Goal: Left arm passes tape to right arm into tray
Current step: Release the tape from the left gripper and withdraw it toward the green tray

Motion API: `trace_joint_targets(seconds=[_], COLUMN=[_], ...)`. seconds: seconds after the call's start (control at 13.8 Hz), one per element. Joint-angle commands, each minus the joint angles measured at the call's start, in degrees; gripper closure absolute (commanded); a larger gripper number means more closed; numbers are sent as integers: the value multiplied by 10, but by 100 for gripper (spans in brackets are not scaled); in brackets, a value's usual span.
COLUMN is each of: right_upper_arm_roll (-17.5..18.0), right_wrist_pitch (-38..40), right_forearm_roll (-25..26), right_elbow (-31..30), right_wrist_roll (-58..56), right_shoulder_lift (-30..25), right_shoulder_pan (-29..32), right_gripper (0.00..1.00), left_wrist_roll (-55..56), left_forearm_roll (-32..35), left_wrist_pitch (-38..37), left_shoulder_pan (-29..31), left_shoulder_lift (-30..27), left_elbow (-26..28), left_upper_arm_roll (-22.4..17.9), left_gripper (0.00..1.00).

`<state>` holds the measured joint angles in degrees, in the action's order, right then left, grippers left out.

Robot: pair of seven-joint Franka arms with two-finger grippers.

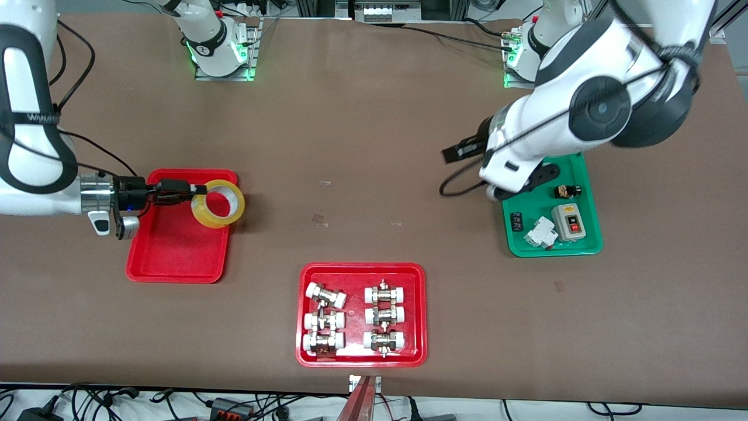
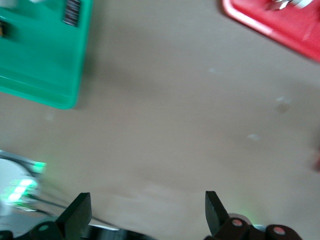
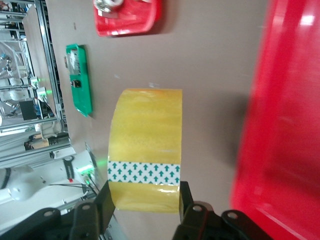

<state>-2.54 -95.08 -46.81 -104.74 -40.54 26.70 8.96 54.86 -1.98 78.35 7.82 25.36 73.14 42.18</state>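
Observation:
The robot's right gripper should keep holding the tape (image 1: 218, 203) (image 3: 145, 140) and first move it about 9 cm across, over the empty red tray, and about 8 cm down, because the tape hangs beside the tray and it's too early to let go.
The tape (image 1: 218, 203) is a yellowish translucent ring with a pale core. My right gripper (image 1: 198, 190) is shut on its rim and holds it over the edge of the plain red tray (image 1: 169, 257) that lies toward the right arm's end. In the right wrist view the tape (image 3: 145, 140) sits between my right gripper's (image 3: 145, 195) fingers, with the tray (image 3: 290, 125) beside it. My left gripper (image 1: 461, 151) is over the bare table beside the green tray (image 1: 552, 248). In the left wrist view it (image 2: 145, 200) is open and empty.
The green tray holds a switch box (image 1: 568, 223) and small electrical parts. A red tray of white-capped metal fittings (image 1: 361, 316) lies near the front camera's edge of the table. Bits of tape (image 1: 319, 220) lie on the brown table.

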Motion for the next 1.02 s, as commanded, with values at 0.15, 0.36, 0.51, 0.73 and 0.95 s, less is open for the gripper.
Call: trace_joint_targets(seconds=[0.15, 0.36, 0.51, 0.73, 0.95], right_upper_arm_roll=[9, 9, 9, 9, 12], right_wrist_pitch=[13, 13, 11, 6, -31], right_forearm_roll=[39, 56, 70, 111, 180], right_elbow=[22, 40, 52, 72, 86], right_wrist_roll=[-87, -145, -156, -158, -164], right_shoulder_lift=[47, 83, 99, 99, 91], right_shoulder_pan=[54, 76, 82, 80, 61], right_gripper=[100, 100, 98, 4, 0], left_wrist_roll=[-170, -171, -179, -255, -376], left_forearm_roll=[58, 60, 61, 69, 68], left_wrist_pitch=[-78, -76, -77, -66, -31], left_shoulder_pan=[49, 50, 58, 56, -29], left_shoulder_lift=[-72, -111, -129, -153, -186], left_elbow=[31, 80, 90, 110, 137], left_upper_arm_roll=[5, 4, -2, -29, -178], left_gripper=[0, 0, 0, 0, 0])
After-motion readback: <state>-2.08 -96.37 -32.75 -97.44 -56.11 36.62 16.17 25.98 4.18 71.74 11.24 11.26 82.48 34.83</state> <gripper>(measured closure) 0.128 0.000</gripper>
